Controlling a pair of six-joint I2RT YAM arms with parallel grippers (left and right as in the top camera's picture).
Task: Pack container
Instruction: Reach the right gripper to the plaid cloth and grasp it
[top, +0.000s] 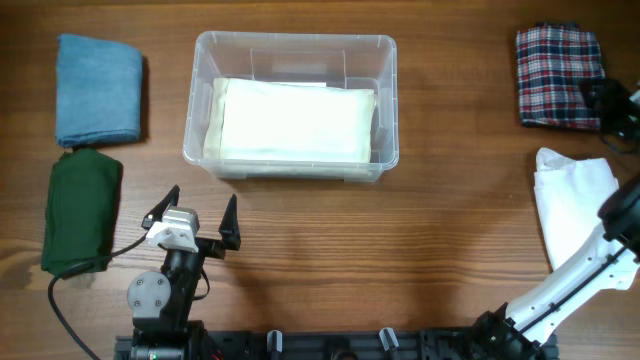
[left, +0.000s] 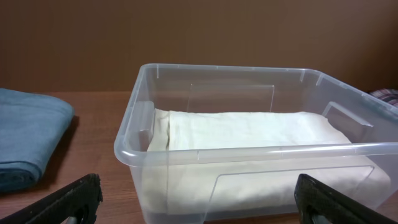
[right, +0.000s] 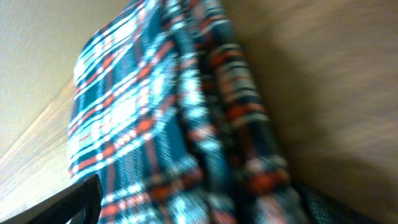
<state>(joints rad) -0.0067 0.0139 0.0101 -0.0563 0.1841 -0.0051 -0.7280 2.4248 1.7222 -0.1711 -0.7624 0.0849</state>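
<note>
Next, my right gripper grabs the folded plaid cloth (top: 558, 76) by its edge farthest from the container, layers together, and then lays it inside still folded.
The clear plastic container (top: 290, 105) sits at the table's middle back with a folded cream cloth (top: 292, 122) lying flat inside it. It also shows in the left wrist view (left: 249, 162). My left gripper (top: 197, 222) is open and empty, in front of the container's near left corner. My right gripper (top: 608, 105) is at the far right, open around the right edge of a folded plaid cloth (top: 558, 76), which fills the right wrist view (right: 174, 124) between the fingers.
A folded blue cloth (top: 98, 88) lies at the back left, also in the left wrist view (left: 28, 140). A dark green cloth (top: 80, 210) lies below it. A white cloth (top: 572, 200) lies at the right, under my right arm.
</note>
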